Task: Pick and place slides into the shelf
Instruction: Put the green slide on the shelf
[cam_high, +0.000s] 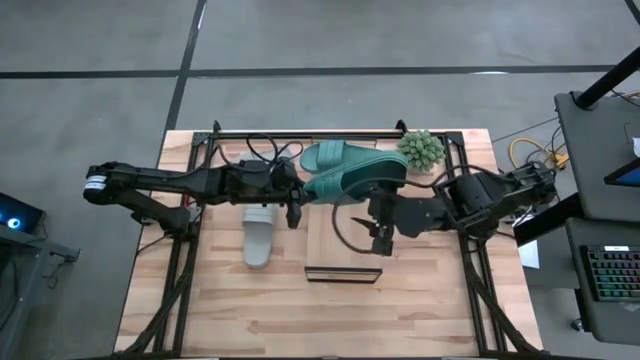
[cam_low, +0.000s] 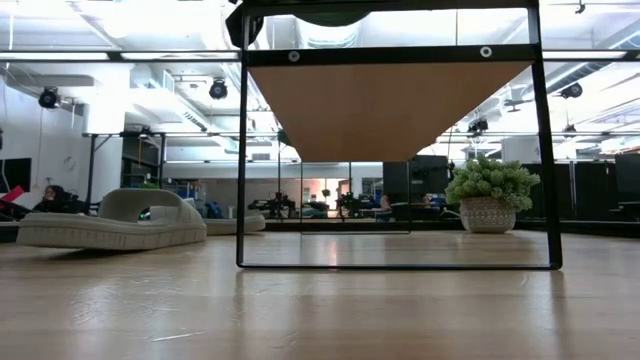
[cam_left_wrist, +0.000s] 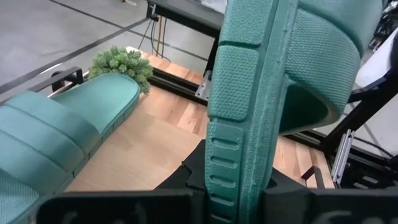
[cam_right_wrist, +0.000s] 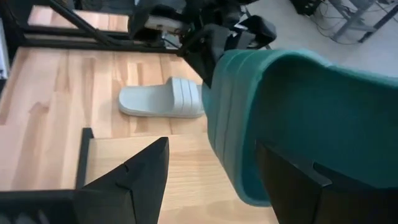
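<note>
My right gripper grabs the held slide by its strap's edge (cam_high: 332, 186) next, to place it on the shelf beside the other teal slide (cam_high: 330, 153).
My left gripper (cam_high: 297, 207) (cam_left_wrist: 236, 205) is shut on a dark teal slide (cam_high: 360, 182) (cam_right_wrist: 298, 106) above the shelf (cam_high: 343, 272) (cam_low: 390, 100). The other teal slide (cam_high: 335, 155) (cam_left_wrist: 68, 118) lies flat, sole down, on the shelf's far part. One light grey slide (cam_high: 257, 237) (cam_right_wrist: 161, 99) lies sole down on the table left of the shelf; the second grey one I cannot make out. My right gripper (cam_high: 380, 240) (cam_right_wrist: 214, 177) is open over the shelf plank, right beside the held slide's free end. My left gripper holds the teal slide by one end (cam_left_wrist: 233, 180), pinched between the two fingers, coming level from the table's left. The slide stands on its side edge, strap (cam_left_wrist: 323, 50) to one side, and reaches away from the fingers above the shelf plank. Whether my right gripper touches the slide's free end (cam_right_wrist: 249, 162), I cannot tell.
A small potted plant (cam_high: 421, 148) (cam_low: 490, 195) stands at the shelf's far right corner. Dark frame rails (cam_high: 190, 250) run along the table's left and right sides. Bare wood (cam_high: 330, 320) lies near the table's front edge.
</note>
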